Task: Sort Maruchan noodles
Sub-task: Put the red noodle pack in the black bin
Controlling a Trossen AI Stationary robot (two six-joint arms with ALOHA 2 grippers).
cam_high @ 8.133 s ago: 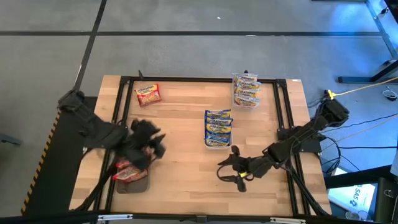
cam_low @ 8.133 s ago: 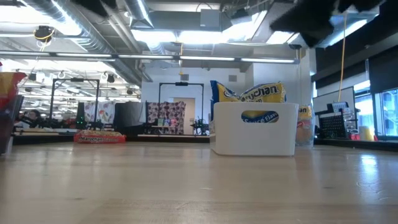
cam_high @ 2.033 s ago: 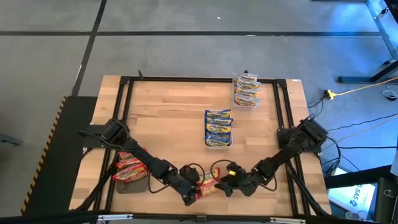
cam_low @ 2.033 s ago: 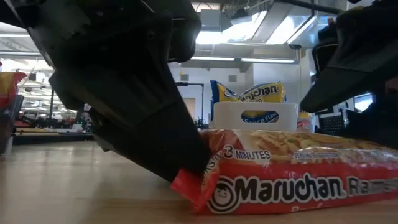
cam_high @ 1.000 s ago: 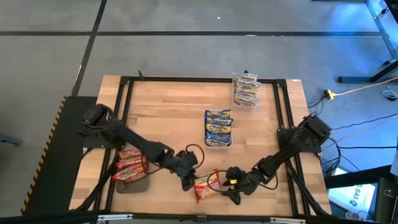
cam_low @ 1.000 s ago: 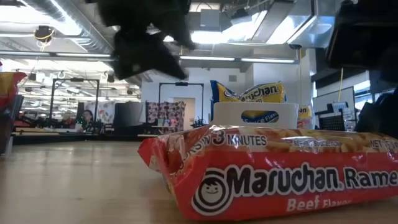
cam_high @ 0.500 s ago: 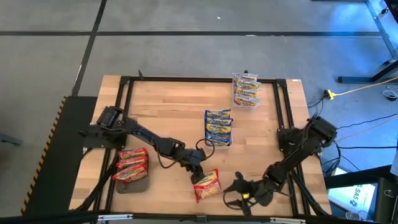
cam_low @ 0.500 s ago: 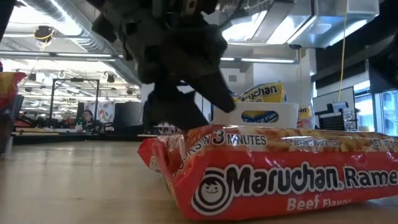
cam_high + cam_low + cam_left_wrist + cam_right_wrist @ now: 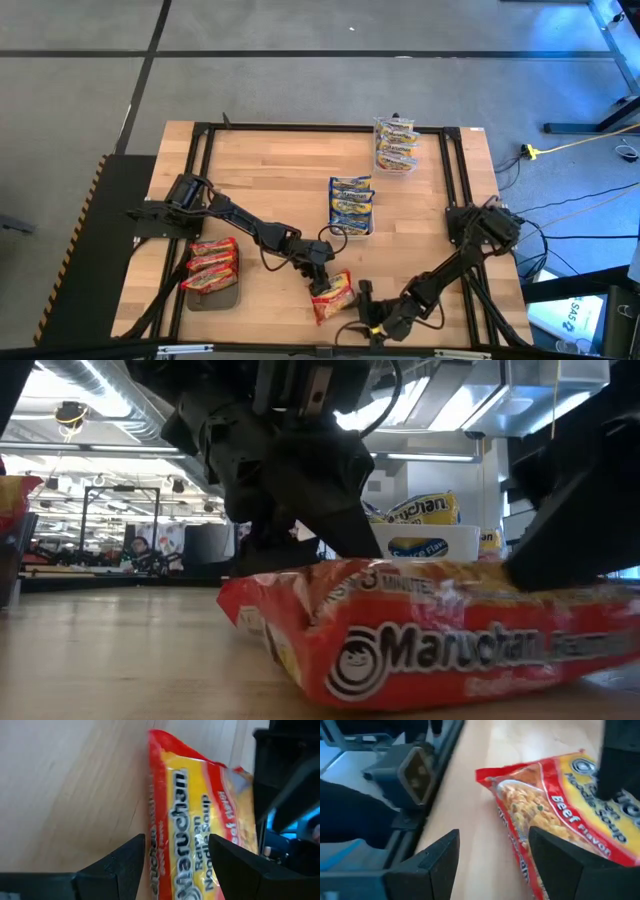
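Observation:
One finger stands above the red packet's printed side, so my left gripper should rise about 2 cm next before closing on the packet.
A red Maruchan packet lies flat on the wooden table near its front edge; it also shows in the low view. My left gripper is open and stands over the packet's far end, one finger on either side. My right gripper is open, low at the table's near edge just right of the packet, pointing at it. I cannot tell whether it touches the packet. More red packets sit in a dark tray at the left. My left gripper comes down from above, slanting from the far left, with its open fingers along the packet's two long edges at its far end. The packet lies on the table, and its top looks rumpled below the fingers. I cannot tell whether the fingers press on it.
A white tray with blue-bordered packets stands mid-table. A clear tub with blue-bordered packets stands at the far right. Black frame rails run along the table's sides. Bare wood lies at the far left.
My left gripper, which stood above and left of the packet, has gone toward the right and down onto its far end. My right gripper has drawn toward the near edge and then toward the left, close beside the packet. The packet's top has rumpled; it stays on the table.

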